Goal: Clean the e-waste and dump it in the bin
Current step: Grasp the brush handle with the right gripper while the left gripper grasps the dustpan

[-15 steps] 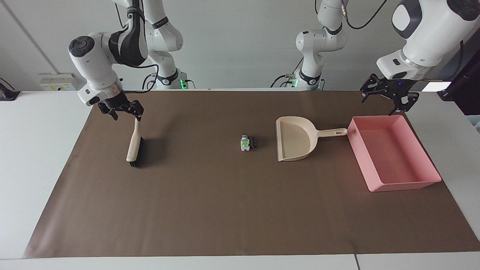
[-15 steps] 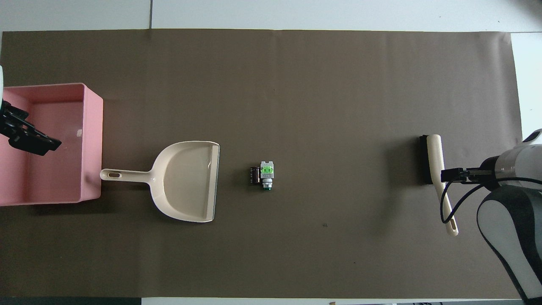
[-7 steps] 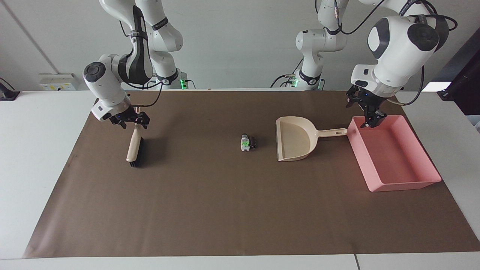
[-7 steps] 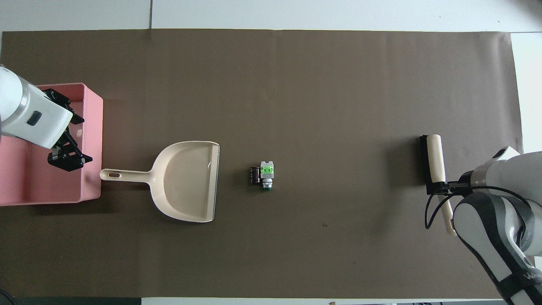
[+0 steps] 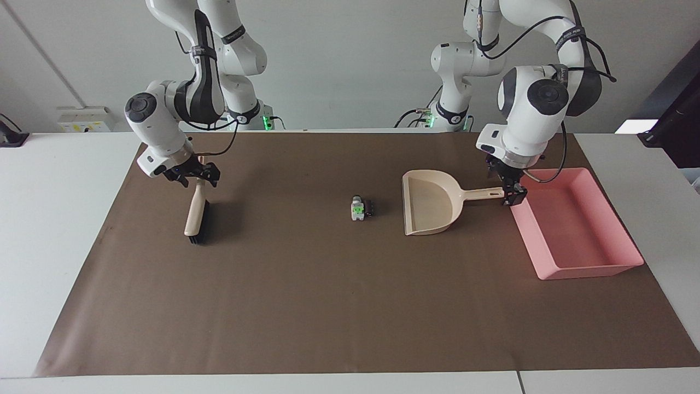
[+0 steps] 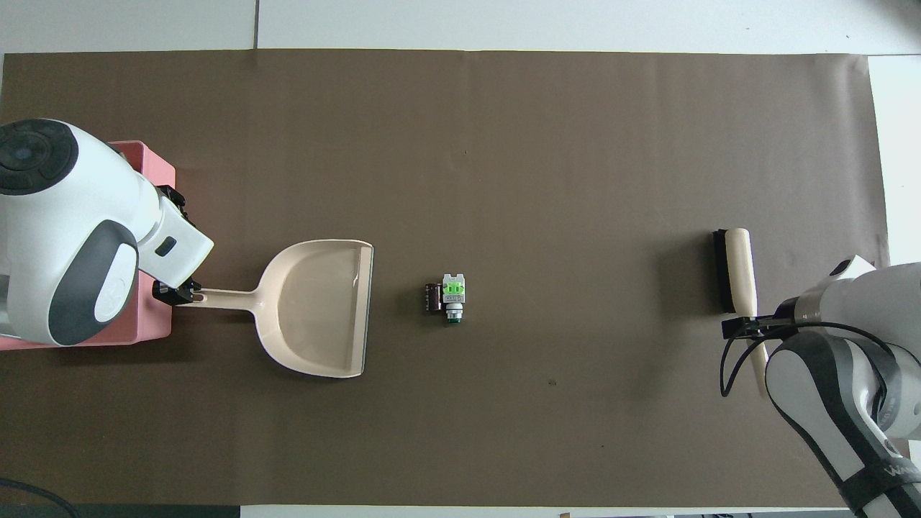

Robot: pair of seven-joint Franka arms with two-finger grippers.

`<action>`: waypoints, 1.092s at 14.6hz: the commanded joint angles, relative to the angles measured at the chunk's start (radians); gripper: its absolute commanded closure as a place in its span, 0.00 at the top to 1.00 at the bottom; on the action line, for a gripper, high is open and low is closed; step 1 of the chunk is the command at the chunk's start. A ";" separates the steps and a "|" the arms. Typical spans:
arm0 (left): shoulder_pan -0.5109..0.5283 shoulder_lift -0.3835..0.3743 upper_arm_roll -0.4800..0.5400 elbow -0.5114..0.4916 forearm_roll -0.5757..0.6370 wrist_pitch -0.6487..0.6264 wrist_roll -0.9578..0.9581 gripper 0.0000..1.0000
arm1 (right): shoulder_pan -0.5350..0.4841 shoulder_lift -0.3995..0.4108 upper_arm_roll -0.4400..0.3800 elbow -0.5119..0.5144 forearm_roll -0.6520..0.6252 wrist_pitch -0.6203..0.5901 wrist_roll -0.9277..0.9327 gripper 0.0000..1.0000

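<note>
The left gripper should next grab the dustpan by its narrow handle (image 6: 226,298), since the dustpan's pan is wide and round.
The e-waste lies mid-mat: a white-grey bit with a green mark (image 5: 357,209) (image 6: 453,295) and a black blocky bit (image 5: 370,208) (image 6: 432,298) touching it. The beige dustpan (image 5: 432,202) (image 6: 316,309) lies beside them, mouth toward them. Its handle points at the pink bin (image 5: 593,270) (image 6: 155,327) at the left arm's end. My left gripper (image 5: 511,194) (image 6: 176,293) is down at the tip of the dustpan's handle, by the bin's wall. My right gripper (image 5: 197,174) (image 6: 745,327) is at the handle of the beige brush (image 5: 196,216) (image 6: 737,273).
A brown mat (image 5: 328,306) covers the table, with white tabletop around it. The left arm's wrist hides most of the bin in the overhead view. The right arm covers part of the brush's handle there.
My left gripper has swung from above the bin's corner down to the tip of the dustpan's handle. My right gripper has sunk onto the brush's handle. Nothing on the mat has moved.
</note>
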 commanded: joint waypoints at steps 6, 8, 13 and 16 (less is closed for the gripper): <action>-0.047 -0.064 0.006 -0.212 0.107 0.174 -0.004 0.93 | -0.012 -0.026 0.008 -0.019 0.023 0.012 -0.041 0.70; -0.049 -0.085 0.008 -0.261 0.109 0.185 -0.013 0.93 | -0.012 -0.026 0.008 -0.021 0.023 0.012 -0.042 0.57; -0.049 -0.134 0.006 -0.361 0.144 0.251 -0.056 0.91 | -0.007 -0.026 0.008 -0.016 0.025 -0.006 -0.032 0.00; -0.059 -0.125 0.006 -0.364 0.147 0.287 -0.088 0.90 | 0.002 -0.015 0.010 0.027 0.025 -0.049 -0.028 0.00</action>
